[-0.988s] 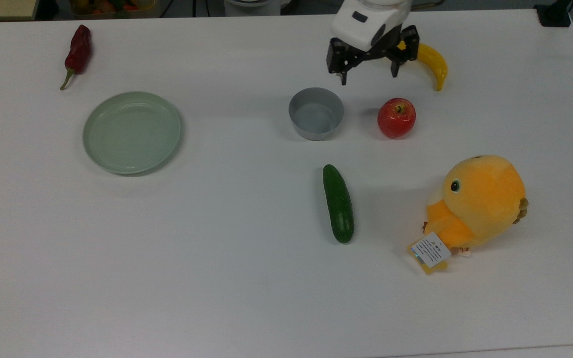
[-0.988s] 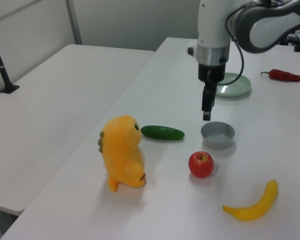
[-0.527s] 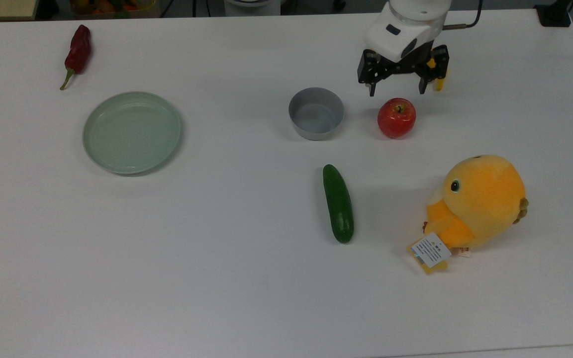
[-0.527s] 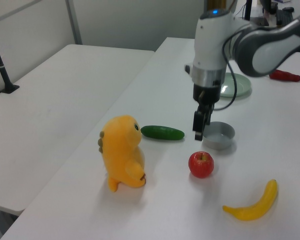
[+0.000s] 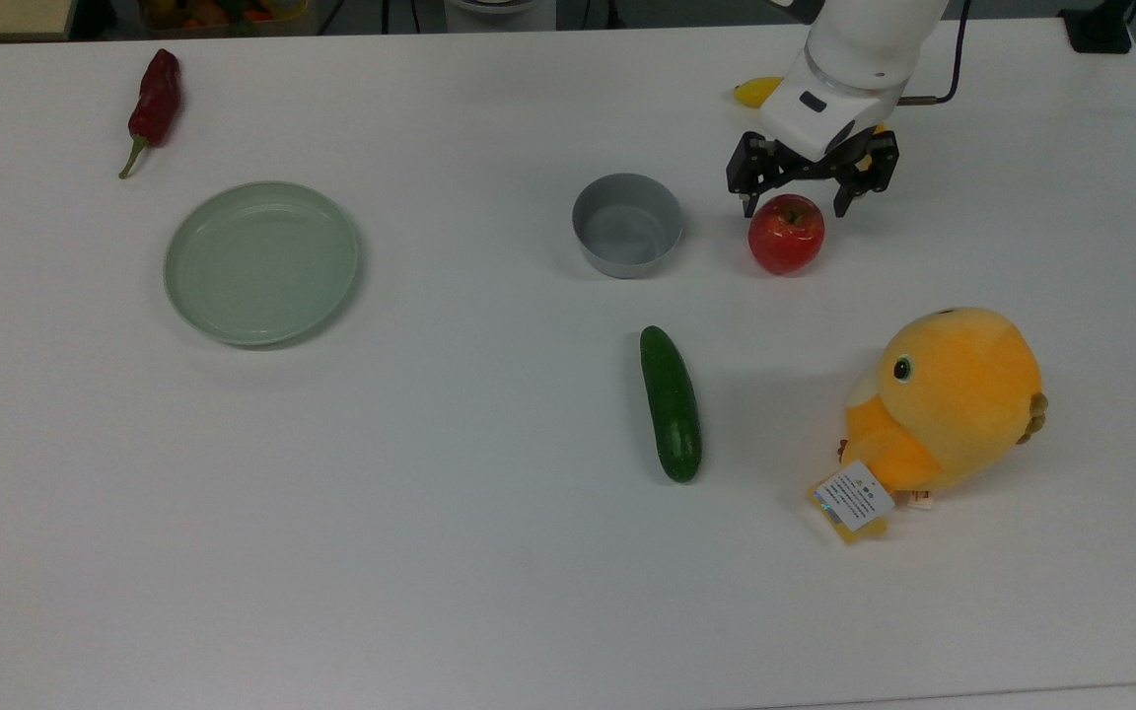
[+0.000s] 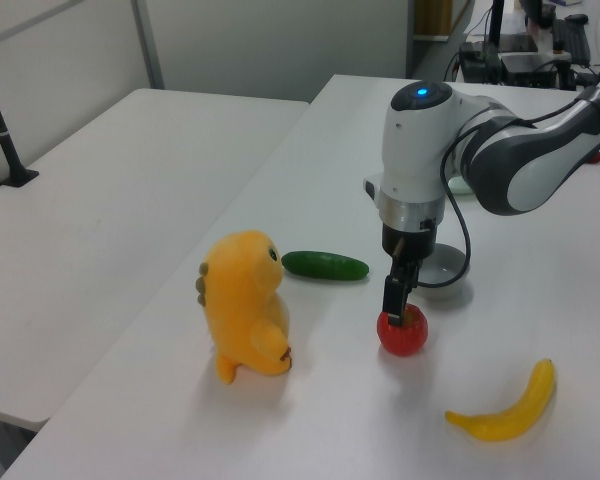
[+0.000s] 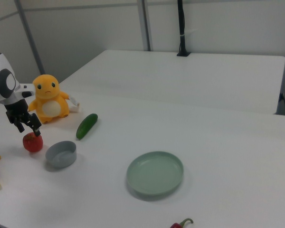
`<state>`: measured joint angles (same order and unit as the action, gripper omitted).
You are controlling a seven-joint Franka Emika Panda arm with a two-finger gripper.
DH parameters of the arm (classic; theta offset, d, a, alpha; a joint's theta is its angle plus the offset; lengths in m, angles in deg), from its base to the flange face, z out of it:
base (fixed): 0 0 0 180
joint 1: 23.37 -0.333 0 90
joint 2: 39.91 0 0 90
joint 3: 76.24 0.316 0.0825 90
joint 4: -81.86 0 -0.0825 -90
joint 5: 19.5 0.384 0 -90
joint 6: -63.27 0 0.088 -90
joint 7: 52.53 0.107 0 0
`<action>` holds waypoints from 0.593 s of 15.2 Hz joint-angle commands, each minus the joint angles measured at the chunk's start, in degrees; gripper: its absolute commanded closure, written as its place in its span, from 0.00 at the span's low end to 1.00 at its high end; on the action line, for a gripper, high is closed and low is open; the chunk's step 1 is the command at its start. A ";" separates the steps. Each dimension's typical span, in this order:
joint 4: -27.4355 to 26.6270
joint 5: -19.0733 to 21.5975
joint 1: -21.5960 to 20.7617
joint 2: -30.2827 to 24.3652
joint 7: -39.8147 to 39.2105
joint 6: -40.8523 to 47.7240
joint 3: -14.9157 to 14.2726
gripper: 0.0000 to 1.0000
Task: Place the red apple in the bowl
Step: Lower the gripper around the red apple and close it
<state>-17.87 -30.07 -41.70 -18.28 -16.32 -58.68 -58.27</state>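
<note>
I should next pick up the red apple (image 6: pixel 404 336) with my gripper by its round sides, and then put the apple in the grey bowl (image 6: pixel 446 272).
The red apple (image 5: pixel 786 237) rests on the white table, to the right of the grey bowl (image 5: pixel 626 258) in the top view, with a small gap between them. My gripper (image 5: pixel 794 209) is open and lowered over the apple's top, one finger on each side of it. In the left view the gripper (image 6: pixel 395 312) reaches the top of the apple (image 6: pixel 404 336), and the arm covers part of the bowl (image 6: pixel 446 272). The right view has the gripper (image 7: pixel 29 130) just above the apple (image 7: pixel 33 143), beside the empty bowl (image 7: pixel 61 155).
A yellow banana (image 6: pixel 505 410) lies behind the arm in the top view. A cucumber (image 5: pixel 671 402) and an orange plush toy (image 5: pixel 943 404) lie nearer the top view's bottom. A pale green plate (image 5: pixel 262 262) and a red chili (image 5: pixel 154 104) are at the top view's left.
The gripper moved toward the top view's right, from behind the bowl to over the apple, and came down to it. The apple and bowl stayed put.
</note>
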 commanded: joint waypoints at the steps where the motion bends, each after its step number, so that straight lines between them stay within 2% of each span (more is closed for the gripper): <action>1: -0.03 -1.55 -0.30 0.95 1.31 -0.93 -0.05 0.00; 6: 0.06 -4.01 -0.30 2.97 1.32 -1.02 1.18 0.00; 7: -0.12 -4.97 -0.30 3.15 1.14 -1.02 1.45 0.15; 8: -0.21 -6.55 -0.39 3.41 1.23 -1.02 1.71 0.45; 9: -0.29 -7.43 -0.57 3.76 1.31 -1.02 1.89 0.79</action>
<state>-17.83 -34.86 -41.74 -15.10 -16.25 -58.72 -56.80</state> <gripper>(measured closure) 0.220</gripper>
